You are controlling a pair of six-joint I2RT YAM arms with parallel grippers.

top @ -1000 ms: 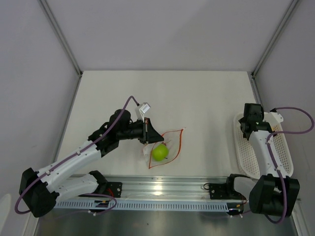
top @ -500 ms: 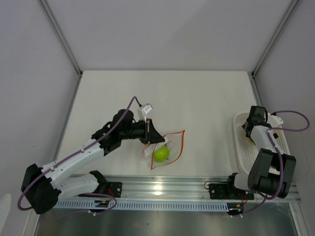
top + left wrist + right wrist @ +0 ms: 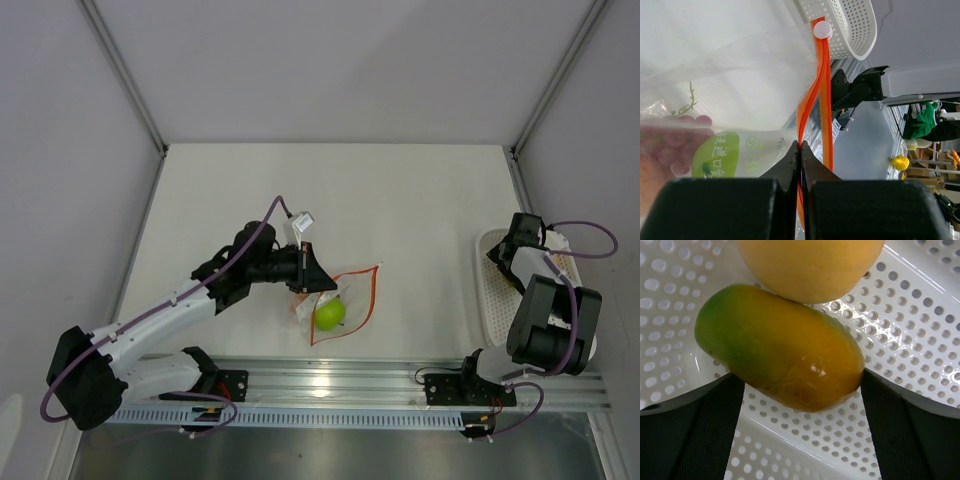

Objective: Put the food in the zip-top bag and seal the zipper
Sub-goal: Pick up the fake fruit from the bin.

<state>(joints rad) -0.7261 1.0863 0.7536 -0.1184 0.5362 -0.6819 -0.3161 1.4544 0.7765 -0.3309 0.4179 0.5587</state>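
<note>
My right gripper should grab the green and yellow-orange fruit across its yellow-orange end (image 3: 824,364), so the green end stays free to enter the bag.
The clear zip-top bag (image 3: 352,298) lies at the table's near middle with a lime green fruit (image 3: 328,313) inside. My left gripper (image 3: 311,273) is shut on the bag's orange-red zipper (image 3: 812,95). The zipper's white tab (image 3: 822,29) is at the far end. My right gripper (image 3: 519,256) is down in the white mesh basket (image 3: 489,303). In the right wrist view it (image 3: 800,412) is open, a finger on each side of a green and yellow-orange fruit (image 3: 780,365). A second yellow-orange fruit (image 3: 810,262) touches that fruit from behind.
The basket (image 3: 852,25) stands at the table's right edge and shows beyond the bag in the left wrist view. A metal rail (image 3: 330,385) runs along the near edge. Grey walls enclose the table on three sides.
My right gripper has lowered into the basket, over the fruit. My left gripper has shifted slightly right, and the bag and green fruit moved with it.
</note>
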